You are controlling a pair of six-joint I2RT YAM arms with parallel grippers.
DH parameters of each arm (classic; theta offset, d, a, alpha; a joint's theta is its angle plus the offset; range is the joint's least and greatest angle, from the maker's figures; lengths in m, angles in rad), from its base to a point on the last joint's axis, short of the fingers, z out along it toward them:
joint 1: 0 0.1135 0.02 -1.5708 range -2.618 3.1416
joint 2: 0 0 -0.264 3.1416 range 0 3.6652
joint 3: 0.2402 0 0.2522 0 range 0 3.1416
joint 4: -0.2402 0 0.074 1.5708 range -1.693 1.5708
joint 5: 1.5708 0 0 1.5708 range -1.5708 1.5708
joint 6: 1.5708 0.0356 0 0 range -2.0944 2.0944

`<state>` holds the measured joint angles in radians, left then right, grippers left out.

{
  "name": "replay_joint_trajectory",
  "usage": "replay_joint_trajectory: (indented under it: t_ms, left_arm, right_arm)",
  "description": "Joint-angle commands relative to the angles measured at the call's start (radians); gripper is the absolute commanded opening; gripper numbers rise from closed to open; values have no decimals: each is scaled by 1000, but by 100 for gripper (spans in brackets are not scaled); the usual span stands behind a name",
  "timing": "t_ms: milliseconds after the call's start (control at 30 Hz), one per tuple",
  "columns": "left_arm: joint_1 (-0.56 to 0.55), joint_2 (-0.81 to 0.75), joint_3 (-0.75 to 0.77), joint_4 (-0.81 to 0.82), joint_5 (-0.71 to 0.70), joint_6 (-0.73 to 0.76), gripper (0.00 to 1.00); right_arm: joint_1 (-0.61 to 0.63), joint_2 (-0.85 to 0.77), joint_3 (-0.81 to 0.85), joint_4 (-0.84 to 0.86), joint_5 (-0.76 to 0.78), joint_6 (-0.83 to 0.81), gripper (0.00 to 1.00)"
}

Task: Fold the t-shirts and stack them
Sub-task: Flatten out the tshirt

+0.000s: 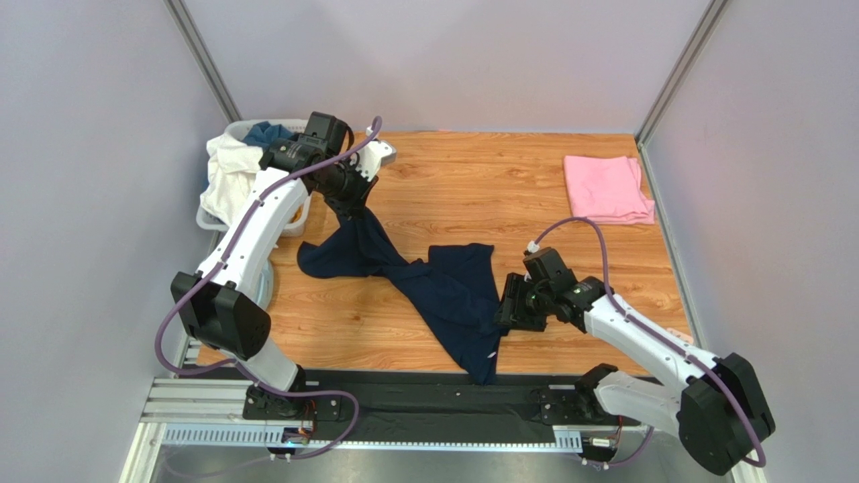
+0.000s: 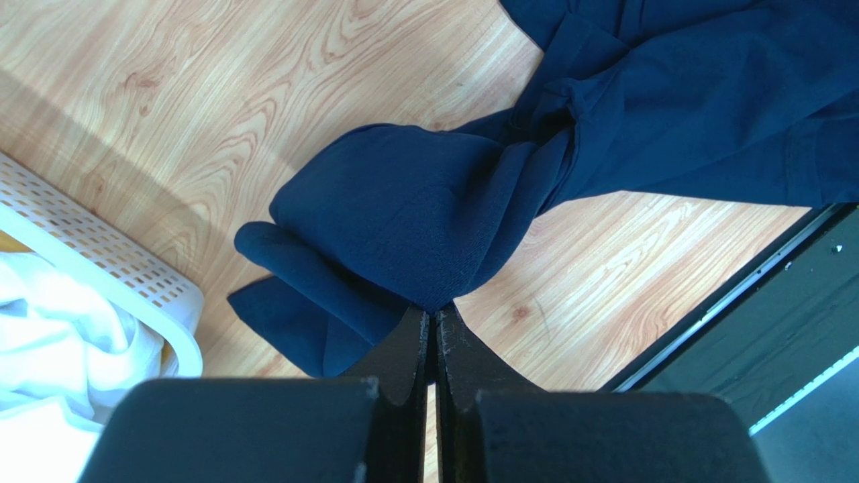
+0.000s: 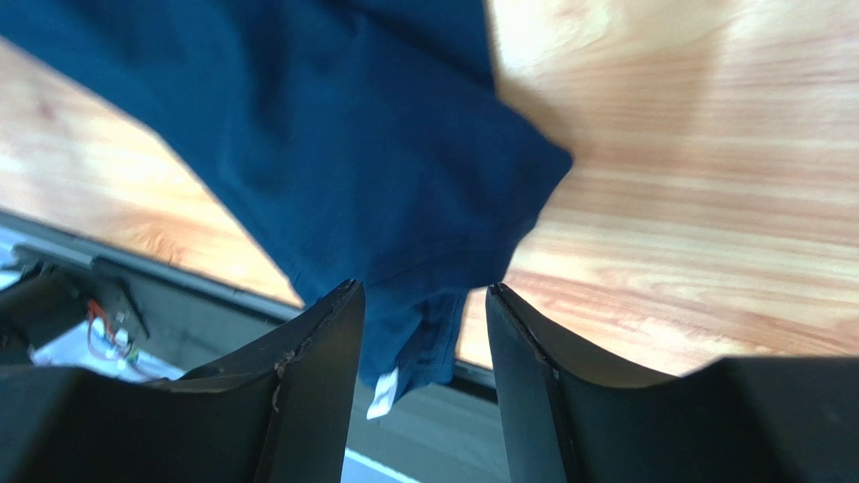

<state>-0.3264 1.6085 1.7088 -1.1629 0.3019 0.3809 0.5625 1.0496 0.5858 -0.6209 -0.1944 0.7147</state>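
Observation:
The right gripper should next grab the t-shirt's edge near the white tag, at the t-shirt's end away from the left gripper, so that the navy t-shirt (image 1: 449,292) gets spread out for folding.
A dark navy t-shirt (image 1: 449,292) lies crumpled and twisted across the wooden table, its lower end draped over the front edge. My left gripper (image 1: 352,206) is shut on a bunched part of the shirt at its back left end, and the cloth (image 2: 403,211) hangs from the pinched fingertips of the left gripper (image 2: 434,314). My right gripper (image 1: 506,305) sits at the shirt's right edge. In the right wrist view the right gripper (image 3: 423,292) is open and the navy cloth (image 3: 333,131) with a white tag (image 3: 383,392) shows beyond the gap. A folded pink t-shirt (image 1: 605,188) rests at the back right.
A white perforated basket (image 1: 214,215) holding white cloth (image 1: 232,166) and a teal garment stands at the back left, close to the left arm. Grey walls enclose the table on three sides. A black rail (image 1: 423,387) runs along the front edge.

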Motion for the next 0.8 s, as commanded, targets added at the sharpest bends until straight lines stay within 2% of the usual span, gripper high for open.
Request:
replay_joint_trajectory:
  t_ms: [0, 167, 300, 433, 467, 567, 633, 667, 767]
  left_arm:
    - [1, -10, 43, 5, 20, 3, 0]
    - [1, -12, 49, -1, 22, 3, 0]
    - [0, -6, 55, -4, 22, 3, 0]
    - [0, -1, 54, -3, 11, 3, 1]
    - [1, 1, 49, 3, 6, 0, 4]
    - [1, 4, 25, 34, -26, -8, 12]
    - [0, 7, 9, 66, -53, -14, 23]
    - [1, 8, -4, 74, -61, -19, 25]
    - [1, 22, -27, 106, -99, -31, 42]
  right_arm:
    - [5, 68, -14, 81, 84, 28, 53]
    - [5, 135, -20, 133, 85, 19, 51]
    - [4, 187, -33, 185, 52, 25, 46]
    - [5, 199, -55, 240, 13, 52, 28]
    - [5, 196, -57, 246, -2, 61, 17]
    - [5, 179, -38, 244, -10, 63, 0]
    - [4, 164, -9, 209, -5, 52, 0]
    - [-1, 144, 37, 187, 21, 28, 0]
    - [-54, 118, 168, 72, 78, -30, 0]
